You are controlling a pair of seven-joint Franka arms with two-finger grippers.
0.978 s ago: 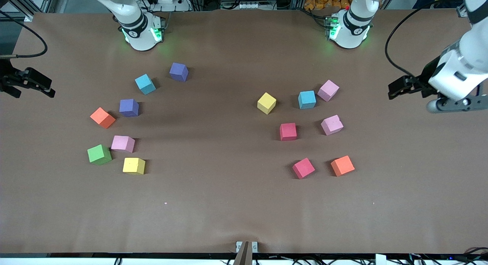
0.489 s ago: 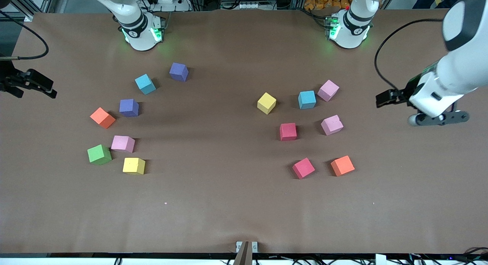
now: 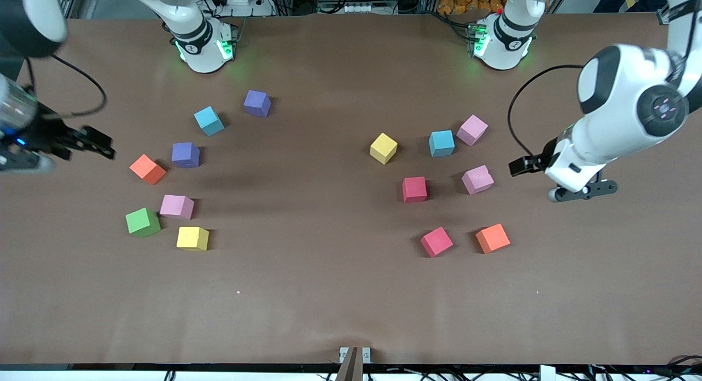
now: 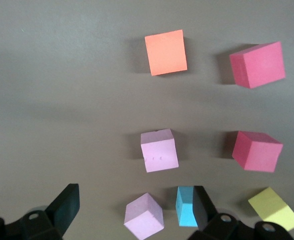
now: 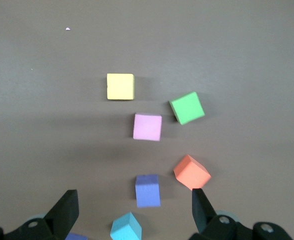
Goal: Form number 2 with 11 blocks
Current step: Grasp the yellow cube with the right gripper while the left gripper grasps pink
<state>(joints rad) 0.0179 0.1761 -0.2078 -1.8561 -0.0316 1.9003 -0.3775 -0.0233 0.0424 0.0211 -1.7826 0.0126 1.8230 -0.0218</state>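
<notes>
My left gripper is going to grab the light pink block beside the red block [image 3: 414,189] by its opposite sides next, to form the number 2.
Loose blocks lie in two clusters on the brown table; no number 2 shows. Toward the right arm's end lie a purple block [image 3: 185,154], an orange block [image 3: 147,169], cyan, pink, green and yellow ones. Toward the left arm's end lie a pink block [image 3: 477,179], a red block [image 3: 414,189], an orange block [image 3: 492,238] and others. My left gripper [image 3: 518,165] [image 4: 135,192] hangs open over the table beside the pink block, holding nothing. My right gripper [image 3: 101,146] [image 5: 133,194] hangs open beside the orange block [image 5: 192,171], also holding nothing.
The two arm bases [image 3: 203,46] [image 3: 502,44] stand at the table's edge farthest from the front camera. A small metal bracket [image 3: 354,354] sits at the nearest edge. A band of brown table cover [image 3: 307,216] separates the clusters.
Both arms have swung in from the table's ends toward the block clusters, the left one coming lower. Both grippers stayed open. No block has moved.
</notes>
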